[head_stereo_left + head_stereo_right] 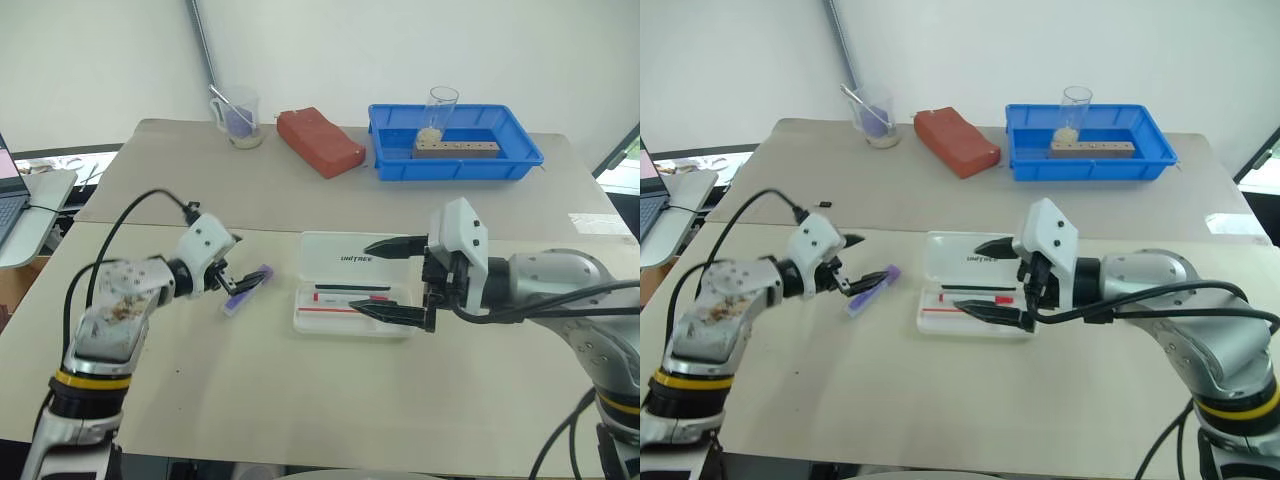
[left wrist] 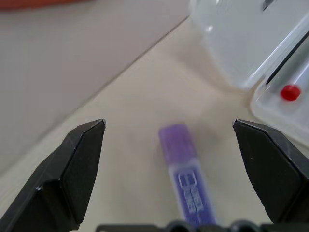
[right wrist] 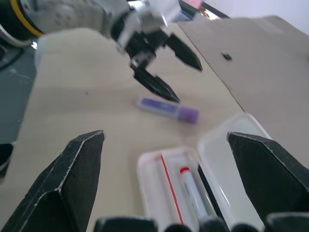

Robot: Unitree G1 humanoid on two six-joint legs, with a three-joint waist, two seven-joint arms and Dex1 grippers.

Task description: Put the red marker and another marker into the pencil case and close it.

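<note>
The fingers of my left gripper are above the highlighter and would miss it if they closed now. My left gripper should go lower before it closes on the purple highlighter (image 1: 248, 288) (image 2: 188, 179).
The pencil case (image 1: 352, 258) lies open at the table's middle, its lettered lid flat behind the base. The red marker (image 1: 345, 297) rests in the base beside a thin red stripe and a black stripe; its red cap (image 3: 185, 170) shows in the right wrist view. The purple highlighter (image 1: 248, 288) lies on the table left of the case. My left gripper (image 1: 232, 279) is open above the highlighter's capped right end, which is not yet between its fingers (image 2: 186, 179). Over the case's right side my right gripper (image 1: 365, 278) hangs open and holds nothing.
A blue tray (image 1: 530, 156) with a wooden block and a clear cup stands at the back right. A red-brown block (image 1: 320, 142) and a measuring cup (image 1: 238, 118) sit at the back. A laptop (image 1: 10, 190) is at the far left.
</note>
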